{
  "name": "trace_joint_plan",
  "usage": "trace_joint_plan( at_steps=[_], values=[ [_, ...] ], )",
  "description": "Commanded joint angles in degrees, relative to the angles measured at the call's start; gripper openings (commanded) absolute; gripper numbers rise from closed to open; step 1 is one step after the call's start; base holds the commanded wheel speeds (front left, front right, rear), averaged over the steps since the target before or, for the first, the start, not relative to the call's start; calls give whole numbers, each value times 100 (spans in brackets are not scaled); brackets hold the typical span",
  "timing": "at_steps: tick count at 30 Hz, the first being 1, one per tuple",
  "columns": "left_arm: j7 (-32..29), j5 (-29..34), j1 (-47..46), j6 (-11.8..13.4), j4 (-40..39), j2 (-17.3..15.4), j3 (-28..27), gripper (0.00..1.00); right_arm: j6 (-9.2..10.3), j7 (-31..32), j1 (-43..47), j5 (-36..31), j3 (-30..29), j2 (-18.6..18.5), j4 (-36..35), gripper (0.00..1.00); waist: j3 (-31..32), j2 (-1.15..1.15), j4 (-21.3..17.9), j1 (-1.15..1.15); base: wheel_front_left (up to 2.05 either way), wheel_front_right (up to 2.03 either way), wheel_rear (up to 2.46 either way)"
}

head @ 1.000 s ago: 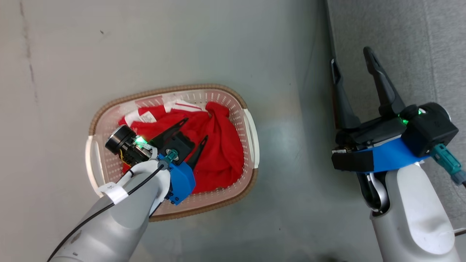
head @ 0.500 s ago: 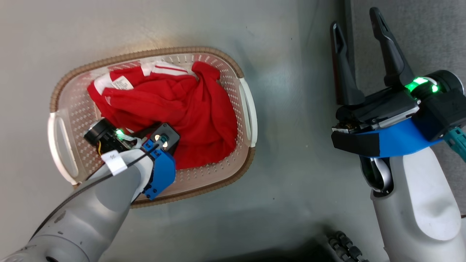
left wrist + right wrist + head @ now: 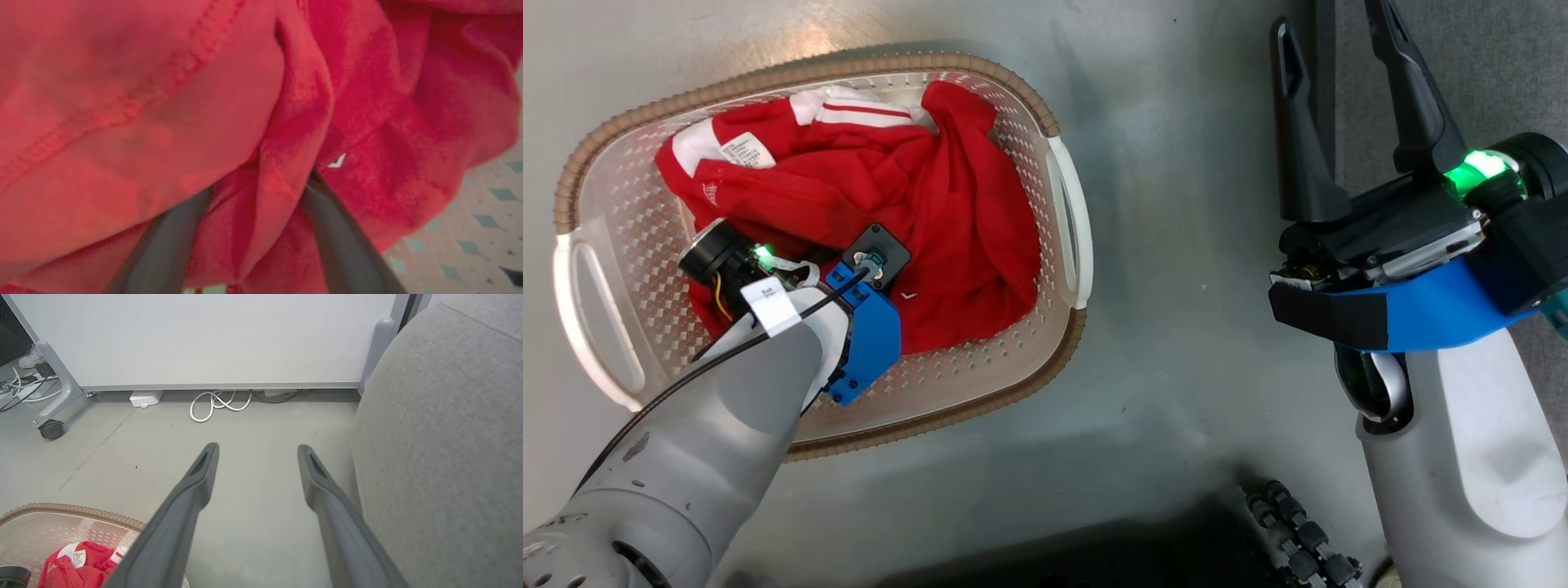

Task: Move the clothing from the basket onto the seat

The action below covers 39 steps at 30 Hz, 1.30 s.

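I should next take hold of the red clothing (image 3: 122,102) with my left gripper by its raised fold (image 3: 282,183), because the rest is slack and bunched up in the basket. Then I can move it.
The cream basket (image 3: 629,245) with a brown woven rim stands on the grey floor, with the red clothing (image 3: 947,204) with white trim bunched inside. My left arm reaches down into it at a slight tilt, its wrist (image 3: 866,269) over the pile. In the left wrist view my left gripper (image 3: 259,183) is open, its fingers (image 3: 335,228) sunk into the clothing (image 3: 122,102) with a raised fold between them. My right gripper (image 3: 1331,24) hangs open and empty by the edge of the grey seat (image 3: 1503,65). The right wrist view shows the right gripper (image 3: 257,448), seat (image 3: 441,457), basket (image 3: 61,507) and clothing (image 3: 69,567).
A white panel (image 3: 204,335) on a wheeled frame with a caster (image 3: 51,428) stands ahead, a coiled white cable (image 3: 220,404) and small white box (image 3: 145,398) at its foot. A dark cable chain (image 3: 1298,539) lies at the bottom of the head view.
The head camera has dropped closer, so the basket looks bigger. My left gripper has tipped downward and sunk its fingers into the clothing. The right gripper stays open.
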<state>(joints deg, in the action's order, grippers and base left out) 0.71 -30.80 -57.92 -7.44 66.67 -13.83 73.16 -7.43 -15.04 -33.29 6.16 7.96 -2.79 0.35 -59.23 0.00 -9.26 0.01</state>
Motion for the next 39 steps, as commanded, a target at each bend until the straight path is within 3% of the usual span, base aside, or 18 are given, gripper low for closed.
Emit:
trace_joint_plan(
  at_steps=[1, 5, 6, 8, 16, 24, 39],
  values=[
    [-54, 1, -46, -3, -39, 17, 20, 100, -11, -21, -76, 33, 9, -18, -52, 100, -40, 0, -36, -1, 0, 0, 0],
    [-192, -66, 15, -3, -200, 13, 33, 100, -11, -22, -82, 58, 13, -18, -81, 100, -75, 0, -54, -1, 0, 0, 0],
    [-258, -65, 52, -3, -244, -2, 34, 60, -11, -22, -86, 60, 16, -18, -78, 100, -75, 0, -57, -1, 0, 0, 0],
    [-285, -13, 85, -3, -368, -41, 35, 0, -11, -22, -99, 76, 20, -18, -71, 100, -69, 0, -61, -1, 0, 0, 0],
    [-15, -376, 135, -3, -750, -108, 34, 0, -11, -22, -110, 114, 29, -18, -32, 100, 87, 0, -28, -1, 0, 0, 0],
    [523, -656, 212, -3, -1139, 90, 34, 0, -11, -22, -9, 28, -49, -18, 74, 100, 543, 0, 154, -1, 0, 0, 0],
    [1390, -1443, 534, -3, -1609, 247, 32, 0, -11, -22, 412, -100, -168, -106, 384, 100, 1987, 0, 604, -1, 0, 0, 0]
  ],
)
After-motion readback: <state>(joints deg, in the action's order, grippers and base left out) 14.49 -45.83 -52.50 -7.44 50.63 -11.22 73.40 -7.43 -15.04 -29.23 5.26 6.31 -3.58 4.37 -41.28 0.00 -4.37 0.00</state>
